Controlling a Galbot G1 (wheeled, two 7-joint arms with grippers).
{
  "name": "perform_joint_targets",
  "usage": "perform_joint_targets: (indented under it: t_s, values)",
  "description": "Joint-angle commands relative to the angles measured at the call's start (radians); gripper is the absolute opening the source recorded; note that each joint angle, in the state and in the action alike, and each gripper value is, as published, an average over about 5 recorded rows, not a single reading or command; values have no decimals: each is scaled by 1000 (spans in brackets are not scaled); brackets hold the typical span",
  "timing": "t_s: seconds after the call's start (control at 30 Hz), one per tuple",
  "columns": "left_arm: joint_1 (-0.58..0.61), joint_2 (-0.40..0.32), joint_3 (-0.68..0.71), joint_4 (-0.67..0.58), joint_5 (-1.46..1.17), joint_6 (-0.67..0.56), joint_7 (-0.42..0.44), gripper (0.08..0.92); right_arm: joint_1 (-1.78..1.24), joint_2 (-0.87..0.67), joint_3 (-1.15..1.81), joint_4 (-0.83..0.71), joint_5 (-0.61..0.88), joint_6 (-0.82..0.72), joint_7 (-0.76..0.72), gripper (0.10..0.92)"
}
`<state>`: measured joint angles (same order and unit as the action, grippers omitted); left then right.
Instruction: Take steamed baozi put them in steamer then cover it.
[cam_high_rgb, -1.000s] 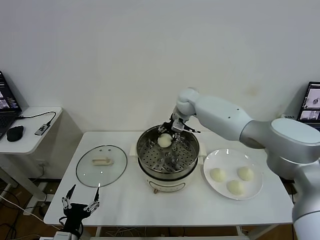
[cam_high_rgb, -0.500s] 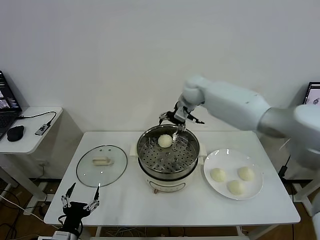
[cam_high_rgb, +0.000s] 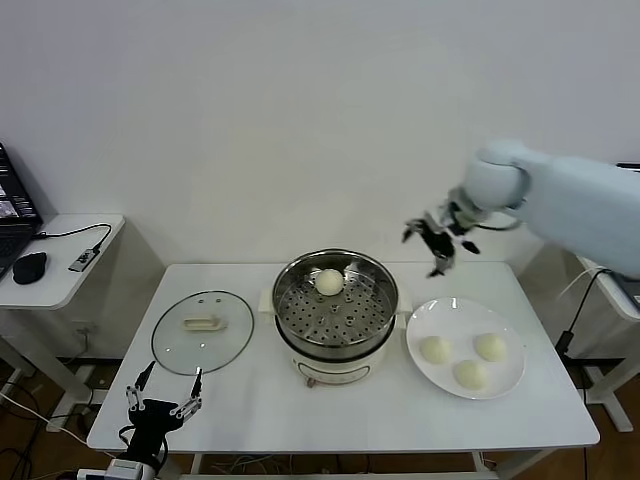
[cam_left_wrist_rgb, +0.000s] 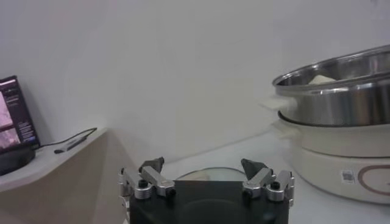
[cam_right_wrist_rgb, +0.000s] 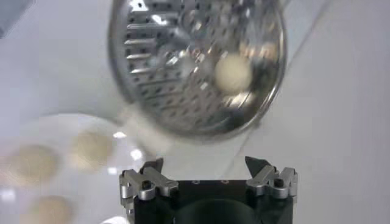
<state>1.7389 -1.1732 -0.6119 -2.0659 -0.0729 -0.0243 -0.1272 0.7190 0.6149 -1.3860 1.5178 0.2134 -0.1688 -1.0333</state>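
The robot's right gripper will next take the baozi nearest the steamer by its round sides, to fill the perforated tray of the steamer (cam_high_rgb: 336, 310).
The steamer (cam_high_rgb: 336, 310) stands mid-table with one steamed baozi (cam_high_rgb: 330, 281) on its perforated tray at the far side. Three more baozi (cam_high_rgb: 435, 349) (cam_high_rgb: 490, 346) (cam_high_rgb: 470, 374) lie on the white plate (cam_high_rgb: 450, 315) to its right. My right gripper (cam_high_rgb: 425, 250) hangs open and empty in the air, above the plate's far edge. Its wrist view looks down on the steamer (cam_right_wrist_rgb: 195, 67), the bun inside (cam_right_wrist_rgb: 234, 73) and the plate's buns (cam_right_wrist_rgb: 91, 146). The cover (cam_high_rgb: 203, 330) lies flat left of the steamer. My left gripper (cam_high_rgb: 172, 375) is parked open at the table's front left.
A slightly higher side table (cam_high_rgb: 60, 260) with a mouse (cam_high_rgb: 30, 266) and cables stands to the left of the work table. The wall runs close behind the steamer. In the left wrist view the steamer (cam_left_wrist_rgb: 341, 91) rises beyond the left gripper (cam_left_wrist_rgb: 203, 164).
My right gripper has lifted out of the steamer, leaving the baozi on the tray, and swung right to above the plate. The left arm has not moved.
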Motion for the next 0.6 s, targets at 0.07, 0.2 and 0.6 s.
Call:
perform_joint_targets:
  t_s: [0.07, 0.2, 0.6]
  values:
    - [-1, 2, 1, 2, 1, 0, 0, 823, -47, -241, -25, 150, 35, -158, -7, 823]
    - [-5, 0, 0, 4, 3, 1, 0, 823, -164, -241, 27, 131, 1, -155, 11, 823]
    - [-5, -16, -11, 11, 7, 3, 0, 823, -518, -107, 297, -78, -117, -105, 29, 823]
